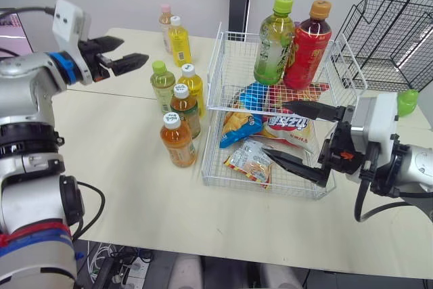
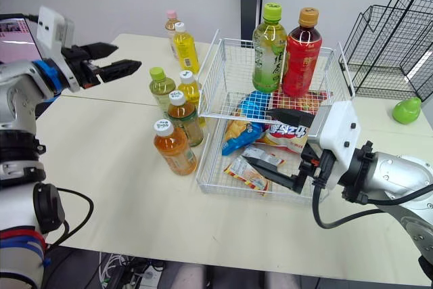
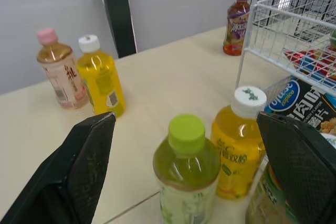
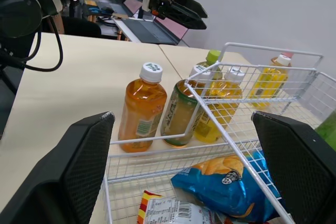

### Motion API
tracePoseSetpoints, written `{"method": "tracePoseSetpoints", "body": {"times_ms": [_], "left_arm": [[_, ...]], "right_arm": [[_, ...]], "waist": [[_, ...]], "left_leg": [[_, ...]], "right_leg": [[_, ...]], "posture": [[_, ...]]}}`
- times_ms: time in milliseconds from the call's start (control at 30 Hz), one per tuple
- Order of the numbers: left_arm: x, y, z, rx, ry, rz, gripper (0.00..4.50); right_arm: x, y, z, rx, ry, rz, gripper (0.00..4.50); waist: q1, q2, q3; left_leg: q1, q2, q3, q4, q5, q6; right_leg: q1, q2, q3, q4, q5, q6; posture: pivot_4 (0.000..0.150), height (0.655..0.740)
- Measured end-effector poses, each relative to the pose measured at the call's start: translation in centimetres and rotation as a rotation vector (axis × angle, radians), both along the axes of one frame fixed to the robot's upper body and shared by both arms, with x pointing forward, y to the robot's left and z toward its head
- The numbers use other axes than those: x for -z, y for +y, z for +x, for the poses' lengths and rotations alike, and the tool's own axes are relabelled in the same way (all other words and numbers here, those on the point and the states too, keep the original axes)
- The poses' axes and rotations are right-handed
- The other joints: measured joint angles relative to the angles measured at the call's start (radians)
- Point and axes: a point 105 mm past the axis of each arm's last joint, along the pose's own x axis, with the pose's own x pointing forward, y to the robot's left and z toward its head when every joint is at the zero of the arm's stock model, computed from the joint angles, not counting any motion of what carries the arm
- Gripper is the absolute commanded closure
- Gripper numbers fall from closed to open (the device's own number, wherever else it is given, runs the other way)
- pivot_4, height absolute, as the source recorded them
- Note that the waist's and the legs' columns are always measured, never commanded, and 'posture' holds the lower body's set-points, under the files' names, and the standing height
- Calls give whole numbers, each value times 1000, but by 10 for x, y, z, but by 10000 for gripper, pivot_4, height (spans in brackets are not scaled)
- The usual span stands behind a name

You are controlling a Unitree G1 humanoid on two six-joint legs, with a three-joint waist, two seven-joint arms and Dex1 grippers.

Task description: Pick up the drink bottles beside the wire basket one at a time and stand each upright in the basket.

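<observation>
The yellow bottle (image 1: 192,87) crowds the green-capped bottle's body. I will grab the green-capped bottle by its lime cap (image 1: 159,67) next with my left gripper.
A white two-tier wire basket (image 1: 215,65) stands mid-table. Its upper shelf holds an upright green tea bottle (image 1: 274,42) and a red bottle (image 1: 308,45); snack bags (image 1: 252,160) lie in the lower tier. Left of the basket stand an orange bottle (image 1: 178,141), a brown tea bottle (image 1: 184,108), a yellow bottle (image 1: 192,86) and a green-capped bottle (image 1: 162,82). Farther back are another yellow bottle (image 1: 179,40) and a pink-capped one (image 1: 165,25). My left gripper (image 1: 125,55) hovers open, up and to the left of the bottles. My right gripper (image 1: 274,128) is open at the basket's front right, over the snack bags.
A black wire rack (image 1: 392,25) stands at the back right, with a green pear-shaped object (image 1: 407,101) on the table in front of it. A purple-capped bottle (image 3: 236,24) stands behind the basket. The table's front edge (image 1: 223,252) runs close below the basket.
</observation>
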Motion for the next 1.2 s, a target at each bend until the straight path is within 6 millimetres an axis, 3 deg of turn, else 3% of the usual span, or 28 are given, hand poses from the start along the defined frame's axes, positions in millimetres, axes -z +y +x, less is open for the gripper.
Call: {"method": "tracePoseSetpoints", "body": {"times_ms": [200,400,600,900,1000,1200], "left_arm": [[18,-9,11,-29,10,-59,588],[36,-17,34,-119,19,-95,588],[30,-32,52,-142,2,-115,588],[40,-48,60,-118,56,-120,588],[37,-50,62,-112,51,-116,6680],[37,-52,62,-108,52,-113,24064]], "right_arm": [[2,3,0,20,12,7,0],[1,6,0,31,12,20,0],[-2,6,1,35,2,17,0],[-3,6,2,45,4,28,0],[-3,7,2,46,3,31,0],[-4,8,0,45,-7,32,0]], "waist": [[5,0,0],[8,0,0],[9,0,0],[8,0,0],[8,0,0],[8,0,0]], "left_leg": [[0,-1,0,3,0,0],[0,-1,0,4,0,0],[0,-1,0,5,0,0],[0,-1,0,5,0,1],[0,-1,0,5,0,0],[0,-1,0,5,0,0]], "right_leg": [[0,0,0,2,0,0],[0,1,0,3,0,0],[0,1,0,3,0,0],[0,2,0,4,0,0],[0,2,0,4,0,0],[0,2,0,4,0,0]], "posture": [[1500,6907],[1500,6907],[1500,6907],[1500,6907],[1500,6907],[1500,6907]]}}
